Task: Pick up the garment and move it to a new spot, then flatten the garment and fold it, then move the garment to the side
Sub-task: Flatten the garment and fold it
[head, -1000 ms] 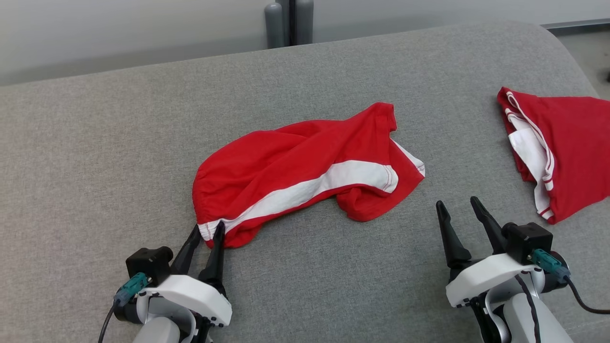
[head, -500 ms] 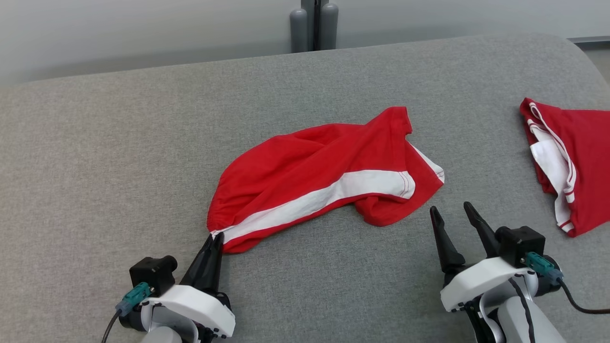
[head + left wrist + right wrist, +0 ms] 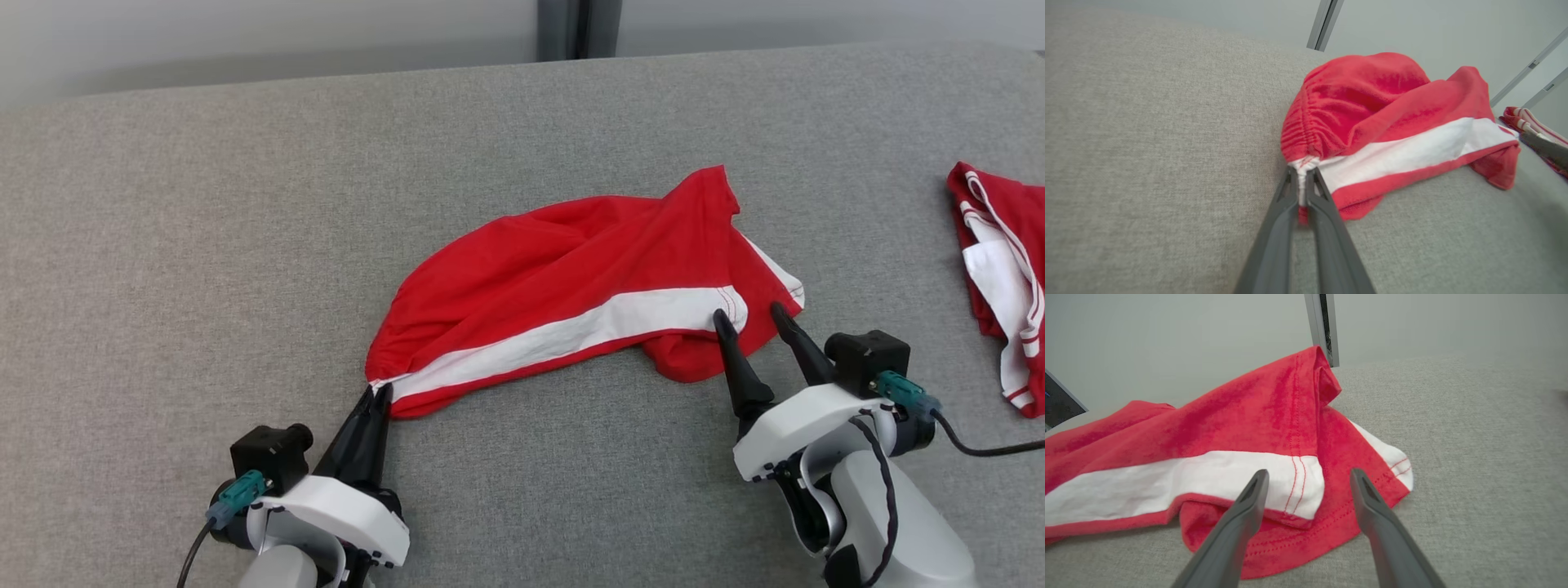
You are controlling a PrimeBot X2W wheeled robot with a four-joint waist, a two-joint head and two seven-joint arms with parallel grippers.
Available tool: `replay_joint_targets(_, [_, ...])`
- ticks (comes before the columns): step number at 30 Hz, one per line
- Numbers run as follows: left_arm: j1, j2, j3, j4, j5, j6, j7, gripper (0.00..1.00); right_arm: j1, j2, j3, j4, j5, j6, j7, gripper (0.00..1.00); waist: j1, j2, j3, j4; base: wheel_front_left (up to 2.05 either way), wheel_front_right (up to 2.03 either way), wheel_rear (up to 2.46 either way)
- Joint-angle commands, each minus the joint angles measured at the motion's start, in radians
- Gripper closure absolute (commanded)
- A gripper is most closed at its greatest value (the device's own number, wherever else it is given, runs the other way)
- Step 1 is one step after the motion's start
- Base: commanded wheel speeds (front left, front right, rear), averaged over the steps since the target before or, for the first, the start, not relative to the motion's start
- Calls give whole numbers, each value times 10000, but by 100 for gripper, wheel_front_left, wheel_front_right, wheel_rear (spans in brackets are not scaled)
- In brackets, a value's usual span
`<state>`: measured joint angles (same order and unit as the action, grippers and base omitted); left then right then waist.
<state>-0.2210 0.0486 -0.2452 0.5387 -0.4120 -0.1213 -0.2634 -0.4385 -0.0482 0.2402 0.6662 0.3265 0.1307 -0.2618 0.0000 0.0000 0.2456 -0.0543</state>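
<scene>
My right gripper should next flatten the garment for folding, so it needs to pick up the red shorts by the hem corner of their white band.
The garment is a pair of red shorts with a white side stripe, lying crumpled across the middle of the grey cushioned surface. My left gripper is shut on the garment's waistband corner, where the white stripe ends. My right gripper is open, its two fingers reaching over the hem at the garment's other end. In the right wrist view the open fingers straddle the stitched leg hem, with the right gripper just above the cloth.
A second red and white garment lies at the right edge of the surface. A grey upright post stands behind the far edge. Bare grey surface stretches to the left and along the front.
My left gripper has shut on the waistband corner. My right gripper has moved forward and left until its open fingers overlap the leg hem. The camera has shifted, so the whole scene slid right.
</scene>
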Motion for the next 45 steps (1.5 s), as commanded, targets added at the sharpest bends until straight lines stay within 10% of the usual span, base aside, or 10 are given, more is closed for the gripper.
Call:
replay_joint_targets(1, [-187,44,-31,-40,74,1,-11,100,-209,-59,101,294,91,0,-42,0,0,0,106,66,0,0,0])
replay_joint_targets(3, [-238,44,-61,-56,97,11,-10,100,-365,-58,215,516,216,0,-42,9,0,0,174,94,0,0,0])
replay_joint_targets(4, [-279,47,-59,-66,84,13,-10,100,-437,-61,247,572,232,0,-40,33,0,0,208,102,0,0,0])
replay_joint_targets(5, [-279,47,-59,-66,84,13,-10,100,-437,-61,247,572,232,0,-40,33,0,0,208,102,0,0,0])
replay_joint_targets(10, [-345,44,9,-113,154,9,-5,100,-476,-61,296,667,309,0,-40,100,0,0,282,123,0,0,0])
replay_joint_targets(25, [-825,107,790,-1461,1160,-84,-13,100,-384,-67,-399,-1297,520,0,-42,100,0,0,-941,-50,0,0,0])
replay_joint_targets(45, [-5262,2128,-513,-1721,-477,-83,1253,100,-2780,-378,-1255,-3736,26,0,-41,100,0,0,-1935,-309,0,0,0])
